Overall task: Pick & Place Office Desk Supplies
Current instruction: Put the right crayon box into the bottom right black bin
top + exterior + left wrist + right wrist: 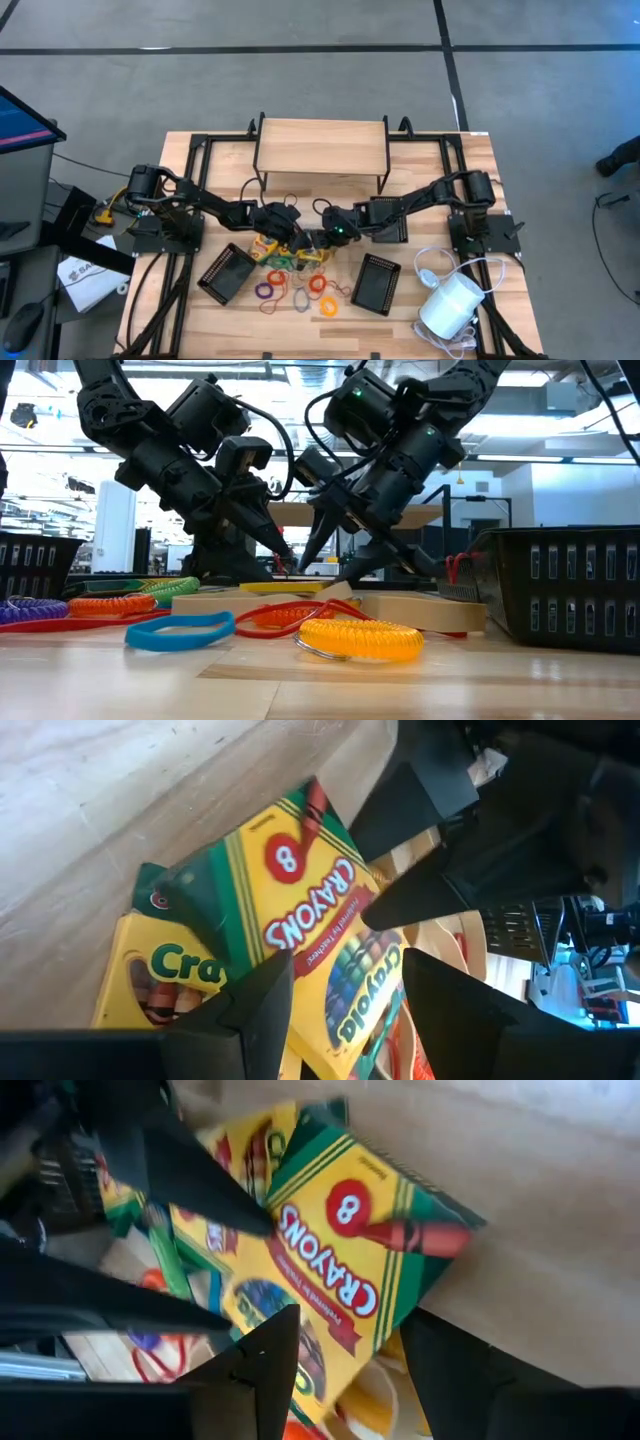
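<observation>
My right gripper should next grab the top crayon box by its logo end point(305, 1370) to fill the black mesh tray.
A yellow-and-green crayon box point(300, 910) point(350, 1250) lies slanted on top of a second crayon box point(150, 970), both at the table's middle point(266, 246). My left gripper point(345, 960) point(290, 238) hangs open just over the top box, coming from the table's left. My right gripper point(350, 1315) point(318, 240) is open too and slants down at the same box from the right. The two pairs of fingertips nearly meet above the box point(280, 587). Coloured elastic loops point(290, 285) lie on the table nearer the front edge. My left gripper has one fingertip point(262, 1228) at the top box's long edge; I cannot tell whether it touches. My right gripper has one fingertip point(370, 915) at the opposite long edge of that box; whether it touches cannot be told either.
Two black mesh trays point(228, 272) point(377, 283) stand left and right of the loops. A white cylinder with a cord point(450, 305) lies at the front right. A wooden riser point(320, 148) stands at the back. An orange coil point(360, 638) and a blue loop point(180, 630) lie nearest the front.
</observation>
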Motion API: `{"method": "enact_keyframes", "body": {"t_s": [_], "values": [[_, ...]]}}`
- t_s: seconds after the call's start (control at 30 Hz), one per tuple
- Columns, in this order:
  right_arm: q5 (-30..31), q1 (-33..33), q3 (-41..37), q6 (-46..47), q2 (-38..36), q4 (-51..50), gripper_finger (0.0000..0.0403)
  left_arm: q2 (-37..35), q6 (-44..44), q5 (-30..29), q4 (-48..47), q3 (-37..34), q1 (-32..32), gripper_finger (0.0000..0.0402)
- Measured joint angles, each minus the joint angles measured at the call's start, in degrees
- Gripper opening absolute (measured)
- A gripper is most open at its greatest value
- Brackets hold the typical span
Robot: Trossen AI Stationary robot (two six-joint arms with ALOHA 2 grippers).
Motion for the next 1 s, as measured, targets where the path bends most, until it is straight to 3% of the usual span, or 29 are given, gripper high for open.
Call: {"method": "enact_keyframes", "body": {"t_s": [0.17,0.57,1.0], "values": [[0.11,-0.22,-0.02,-0.53,0.02,2.04,0.0158,0.0,0.02,0.17,0.05,0.0,-0.01,0.0186],[0.18,-0.18,-0.02,-0.7,0.02,2.09,0.0056,0.0,0.07,0.17,0.2,0.0,-0.01,0.0186],[0.18,-0.2,-0.02,-0.7,0.02,2.49,0.0042,-0.48,1.32,-0.27,0.09,0.02,-0.01,0.0186]]}}
